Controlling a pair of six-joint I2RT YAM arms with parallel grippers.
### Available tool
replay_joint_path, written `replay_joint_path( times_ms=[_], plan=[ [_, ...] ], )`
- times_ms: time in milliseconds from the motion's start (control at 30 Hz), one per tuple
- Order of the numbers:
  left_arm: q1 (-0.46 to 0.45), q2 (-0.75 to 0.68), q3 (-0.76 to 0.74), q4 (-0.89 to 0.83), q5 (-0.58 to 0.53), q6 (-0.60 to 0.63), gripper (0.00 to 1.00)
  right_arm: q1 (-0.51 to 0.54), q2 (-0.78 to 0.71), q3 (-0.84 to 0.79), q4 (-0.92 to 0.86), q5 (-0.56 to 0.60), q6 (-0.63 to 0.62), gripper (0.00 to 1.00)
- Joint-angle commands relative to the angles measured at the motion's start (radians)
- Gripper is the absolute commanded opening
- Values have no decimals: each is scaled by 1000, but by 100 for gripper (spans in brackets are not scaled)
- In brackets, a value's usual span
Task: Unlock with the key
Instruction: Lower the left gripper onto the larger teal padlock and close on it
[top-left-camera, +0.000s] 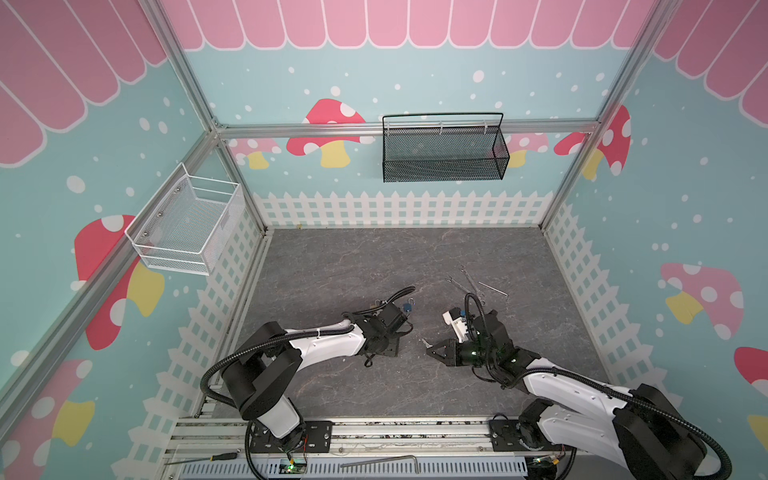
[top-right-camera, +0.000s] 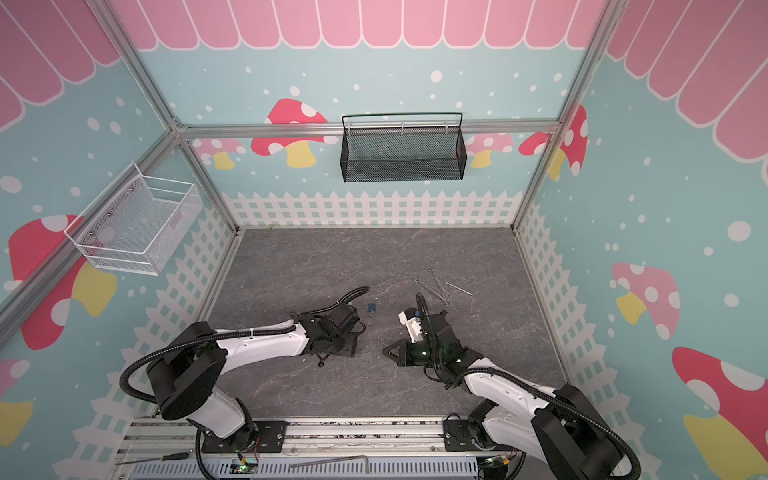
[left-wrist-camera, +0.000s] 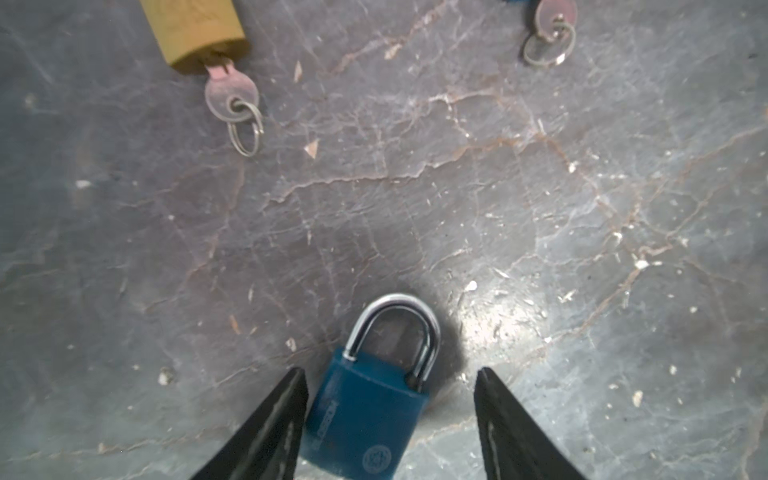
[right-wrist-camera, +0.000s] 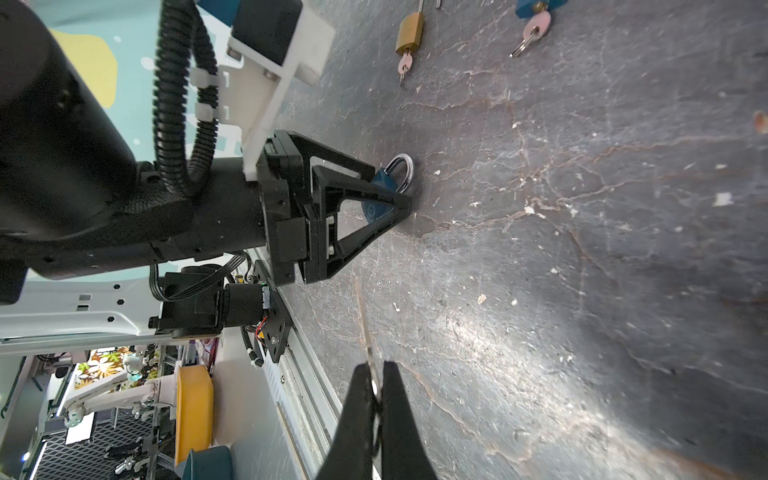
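Note:
My left gripper is to grab the blue padlock (left-wrist-camera: 368, 415) by the sides of its body, so the padlock's keyhole end and shackle stay free for unlocking.
A blue padlock (left-wrist-camera: 368, 415) with a steel shackle lies flat on the grey floor, and it shows in both top views (top-left-camera: 408, 308) (top-right-camera: 372, 308). My left gripper (left-wrist-camera: 390, 372) stands open astride it. One finger (left-wrist-camera: 286, 411) is close against the lock's side, and the other finger (left-wrist-camera: 503, 415) is well apart from it. The right wrist view shows this same gripper (right-wrist-camera: 405, 199) with its tips down at the lock (right-wrist-camera: 384, 178). My right gripper (right-wrist-camera: 376, 368) (top-left-camera: 428, 350) is shut on the key (right-wrist-camera: 363, 320), whose thin blade sticks out past the fingertips, a little above the floor.
A brass padlock (left-wrist-camera: 195, 33) (right-wrist-camera: 409, 33) with a key (left-wrist-camera: 230, 95) in it lies beyond the blue one. Another key on a ring (left-wrist-camera: 555, 20) sits in a second blue lock (right-wrist-camera: 528, 8). Several wrenches (top-left-camera: 469, 283) lie at the back right. A black basket (top-left-camera: 444, 149) and a white basket (top-left-camera: 187, 226) hang on the walls.

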Motion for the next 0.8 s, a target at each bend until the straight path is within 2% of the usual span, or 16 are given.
replay_joint_path(
  times_ms=[0,133,400,767],
  plan=[
    [-1,28,25,-15,24,-26,64,3,-14,27,-6,14,-25,0],
    [-26,51,30,-34,14,-71,60,3,-19,29,-7,15,-33,0],
    [-107,117,105,-143,-114,-160,53,3,0,37,-4,8,-39,0],
    [-113,150,105,-145,-139,-206,40,2,-23,24,-7,13,-41,0]
  ],
)
